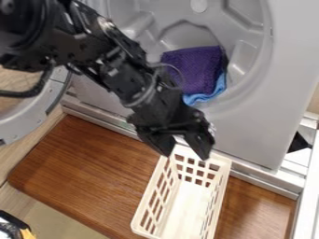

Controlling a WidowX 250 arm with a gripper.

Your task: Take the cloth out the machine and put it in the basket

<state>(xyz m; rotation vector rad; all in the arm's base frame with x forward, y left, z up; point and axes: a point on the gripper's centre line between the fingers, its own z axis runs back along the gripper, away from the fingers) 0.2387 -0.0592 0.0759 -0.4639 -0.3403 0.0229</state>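
Note:
I need to grab the purple cloth (195, 67) by its edge with my gripper next. Then I can move the laundry from the machine into the cream basket.
My gripper (185, 151) hangs over the back end of the cream basket (223, 173), in front of the machine, with its two fingers spread apart and nothing between them. The basket has slatted walls, and its visible inside holds nothing. A purple cloth (195, 67) lies in the opening of the grey machine (249, 126), above and behind the gripper. Under its lower right edge a light blue cloth (213, 92) sticks out.
The basket stands on a brown wooden board (87, 172). The machine's round door (31, 116) stands open at the left. A white frame edge (306, 172) runs down the right side. A black and yellow object (14, 228) sits at the lower left corner.

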